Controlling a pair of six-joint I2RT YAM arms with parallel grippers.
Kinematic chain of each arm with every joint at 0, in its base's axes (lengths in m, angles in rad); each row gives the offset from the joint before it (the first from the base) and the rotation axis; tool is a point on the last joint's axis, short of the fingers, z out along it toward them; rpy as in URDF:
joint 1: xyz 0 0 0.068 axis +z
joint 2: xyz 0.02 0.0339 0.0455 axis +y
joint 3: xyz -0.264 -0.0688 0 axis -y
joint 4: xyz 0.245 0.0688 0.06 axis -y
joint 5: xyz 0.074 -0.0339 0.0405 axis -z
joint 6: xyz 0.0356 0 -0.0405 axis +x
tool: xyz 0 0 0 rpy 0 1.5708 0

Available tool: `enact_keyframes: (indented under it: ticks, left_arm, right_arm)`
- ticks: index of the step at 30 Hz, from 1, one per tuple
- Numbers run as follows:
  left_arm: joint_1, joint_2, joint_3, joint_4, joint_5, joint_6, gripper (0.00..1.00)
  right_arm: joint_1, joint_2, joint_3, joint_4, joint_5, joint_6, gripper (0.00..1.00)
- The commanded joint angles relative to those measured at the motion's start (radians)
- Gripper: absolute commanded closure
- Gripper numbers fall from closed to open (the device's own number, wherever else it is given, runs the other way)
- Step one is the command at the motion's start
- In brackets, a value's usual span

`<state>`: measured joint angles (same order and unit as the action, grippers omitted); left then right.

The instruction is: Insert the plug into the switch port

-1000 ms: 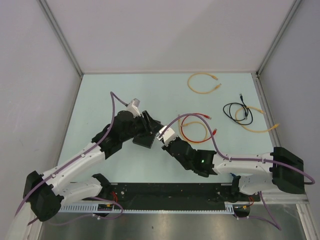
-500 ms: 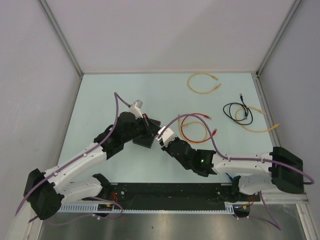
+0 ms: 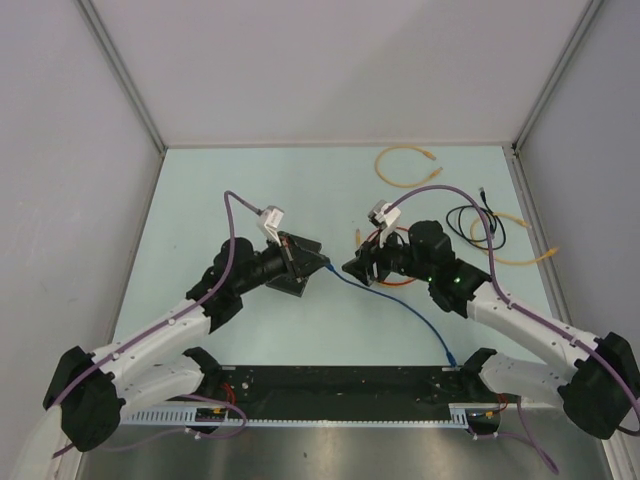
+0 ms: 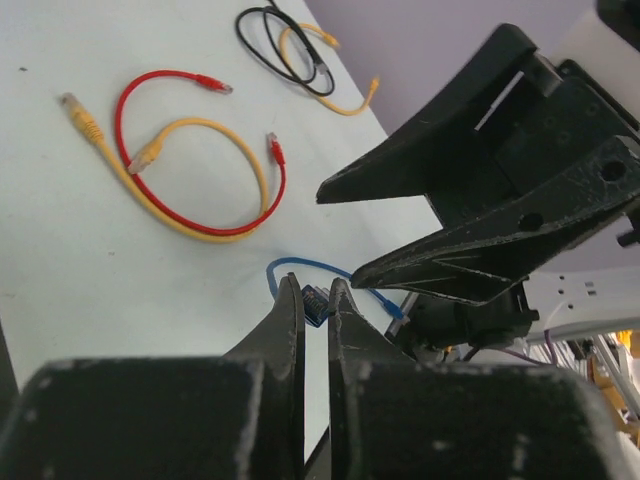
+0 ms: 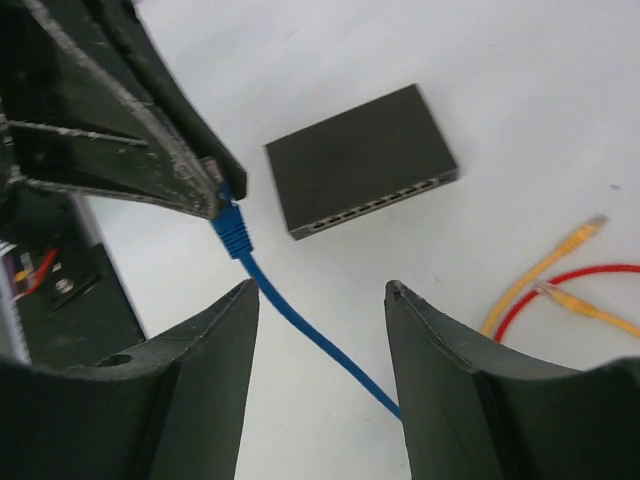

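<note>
My right gripper should take hold of the blue plug by its ribbed cable-side end (image 3: 330, 267) (image 5: 233, 234), so the clear tip stays free to go into the switch port.
The blue cable's plug (image 4: 314, 303) is pinched between the fingertips of my left gripper (image 4: 316, 290), which is shut on it. In the right wrist view the same plug (image 5: 230, 225) hangs from the left fingers (image 5: 150, 150), just above and left of the switch (image 5: 360, 160), whose row of ports faces the camera. My right gripper (image 5: 322, 292) stands open, and the blue cable (image 5: 310, 335) runs loose between its fingers, touching neither. From above, the left gripper (image 3: 325, 264) sits over the switch (image 3: 290, 285), with the right gripper (image 3: 357, 268) just to its right.
Loose patch cables lie right of the switch: a red one (image 4: 190, 150) looped with a yellow one (image 4: 170, 180), a black coil (image 3: 475, 225) and a yellow loop (image 3: 408, 165) near the back. The blue cable (image 3: 400, 305) trails toward the arm bases.
My left gripper has shut on the plug. My right gripper has let go of it, opened, and drawn back to the right with its arm swinging out.
</note>
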<state>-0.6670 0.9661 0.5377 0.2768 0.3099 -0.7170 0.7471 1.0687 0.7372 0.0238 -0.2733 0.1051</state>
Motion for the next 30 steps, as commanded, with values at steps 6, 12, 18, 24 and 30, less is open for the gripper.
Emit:
enact_keyframes:
  ticks: [6, 12, 18, 24, 30]
  left_arm:
    - [0.004, -0.009, -0.019, 0.257, 0.129, 0.016, 1.0]
    - [0.004, -0.001, -0.025, 0.279, 0.141, 0.004, 1.0]
    - [0.004, 0.002, -0.031, 0.271, 0.133, -0.002, 1.0]
    - [0.004, 0.008, -0.025, 0.249, 0.132, -0.009, 1.0]
    - [0.004, 0.011, -0.028, 0.246, 0.138, -0.018, 1.0]
  right_arm:
    - [-0.068, 0.056, 0.03, 0.175, -0.417, 0.047, 0.42]
    - [-0.066, 0.091, 0.03, 0.258, -0.443, 0.08, 0.45]
    - [-0.072, 0.08, 0.03, 0.281, -0.437, 0.087, 0.51]
    - [-0.074, 0.077, 0.03, 0.286, -0.428, 0.09, 0.59]
    - [-0.071, 0.079, 0.03, 0.297, -0.422, 0.087, 0.77]
